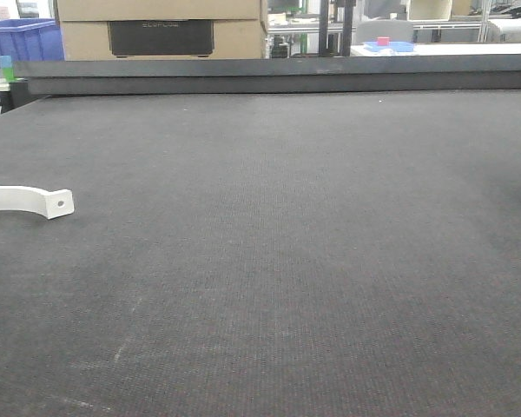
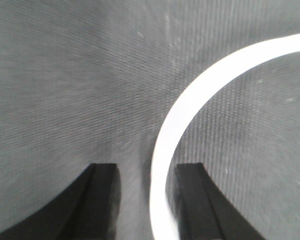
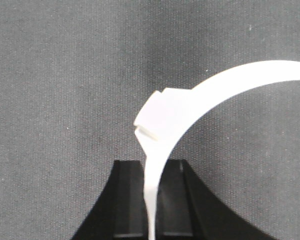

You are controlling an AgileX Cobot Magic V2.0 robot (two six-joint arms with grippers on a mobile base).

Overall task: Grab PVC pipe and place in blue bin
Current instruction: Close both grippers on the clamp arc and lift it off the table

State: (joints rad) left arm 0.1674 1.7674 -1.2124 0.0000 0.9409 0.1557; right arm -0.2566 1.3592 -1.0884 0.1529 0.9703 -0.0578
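The white PVC pipe needs to go in the blue bin, so my left gripper should next grab the pipe by its curved piece (image 2: 164,145).
The PVC pipe pieces are white curved strips. One (image 1: 26,201) lies on the black mat at the far left of the front view, with a holed tab at its end. In the left wrist view my left gripper (image 2: 146,170) is open low over the mat. A white curved piece (image 2: 200,85) passes between its jaws, close to the right finger (image 2: 190,185). In the right wrist view my right gripper (image 3: 152,167) is shut on the thin end of another white curved piece (image 3: 225,82) with a square tab, held above the mat. Neither gripper shows in the front view.
A blue bin (image 1: 22,39) stands beyond the table's far left corner. Cardboard boxes (image 1: 161,30) and a dark raised rail (image 1: 278,74) line the far edge. The black mat (image 1: 286,261) covers the table.
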